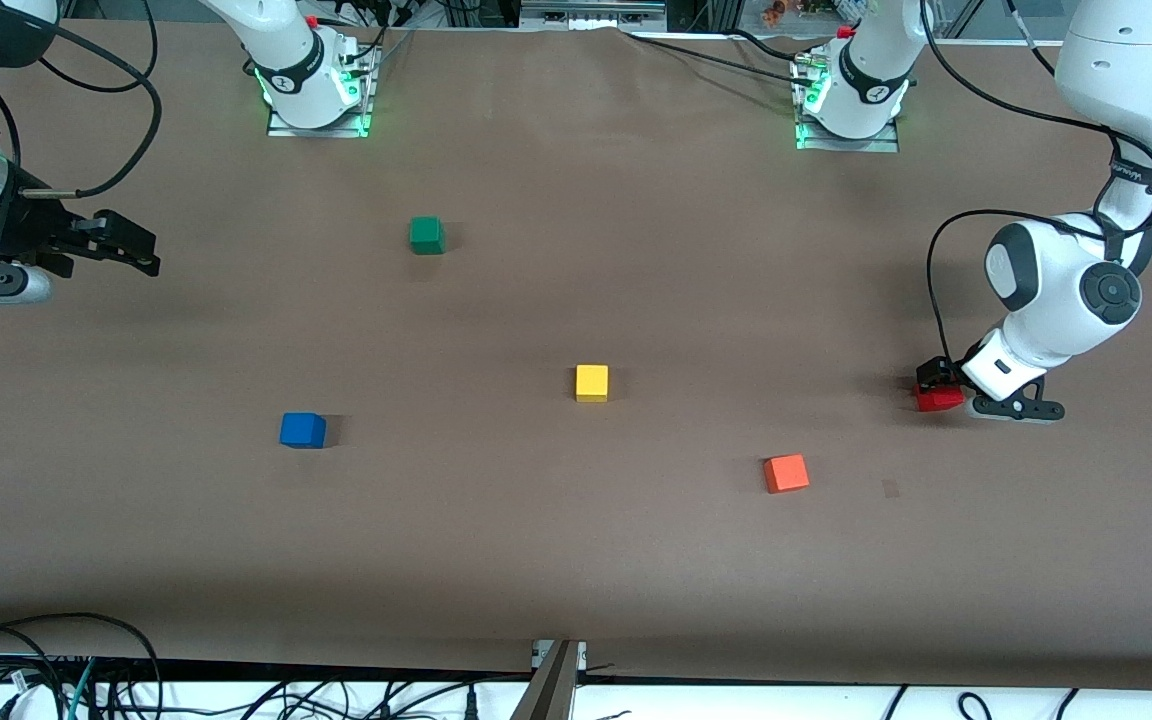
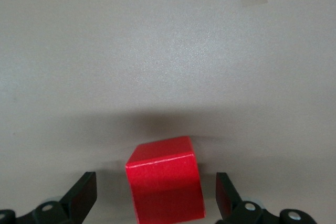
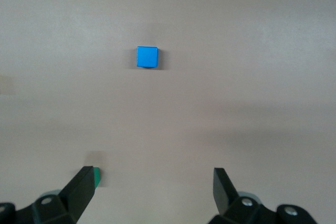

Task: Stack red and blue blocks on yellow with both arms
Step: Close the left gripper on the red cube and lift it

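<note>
My left gripper takes hold of the red block by its two opposite sides next, to stack the deep red block (image 1: 939, 399) on the yellow cube (image 1: 592, 383).
The deep red block (image 1: 939, 399) sits on the table at the left arm's end. My left gripper (image 1: 936, 384) is down at it, open, with a finger on each side and a gap on both sides; the left wrist view shows the red block (image 2: 165, 182) between the open fingers (image 2: 84, 195). The blue block (image 1: 302, 430) lies toward the right arm's end and also shows in the right wrist view (image 3: 147, 57). The yellow cube (image 1: 592, 383) sits near the table's middle. My right gripper (image 1: 131, 248) hangs open and empty in the air at the right arm's end.
A green cube (image 1: 426, 235) lies nearer to the arm bases than the yellow cube; its edge shows in the right wrist view (image 3: 97, 176). An orange-red cube (image 1: 786, 473) lies between the yellow cube and the red block, nearer to the front camera. The table is brown.
</note>
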